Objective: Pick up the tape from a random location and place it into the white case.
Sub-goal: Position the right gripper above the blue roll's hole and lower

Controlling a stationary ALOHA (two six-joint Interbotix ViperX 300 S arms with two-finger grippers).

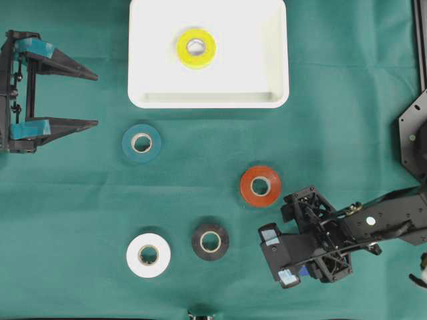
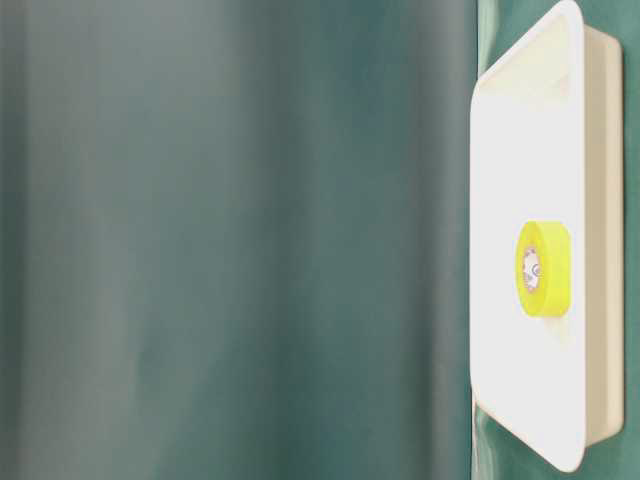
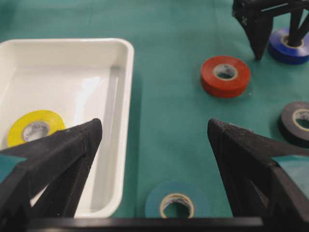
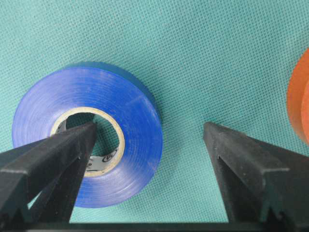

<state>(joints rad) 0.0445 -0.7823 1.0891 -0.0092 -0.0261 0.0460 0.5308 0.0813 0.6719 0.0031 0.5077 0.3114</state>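
I should close my right gripper on the tape now, because one of the gripper's fingers is in the blue tape's core and the other is beside its outer edge.
The white case lies at the top middle of the table and holds a yellow tape roll. A blue tape roll lies flat on the green cloth under my right gripper. That gripper is open, one finger above the roll's core hole and the other over bare cloth beside the roll. In the overhead view the right gripper is at the lower right and covers most of the blue roll. My left gripper rests open and empty at the far left, level with the case's front rim.
Loose rolls lie on the cloth: teal, red, black and white. The red roll is just beside the right gripper. A black frame part stands at the right edge.
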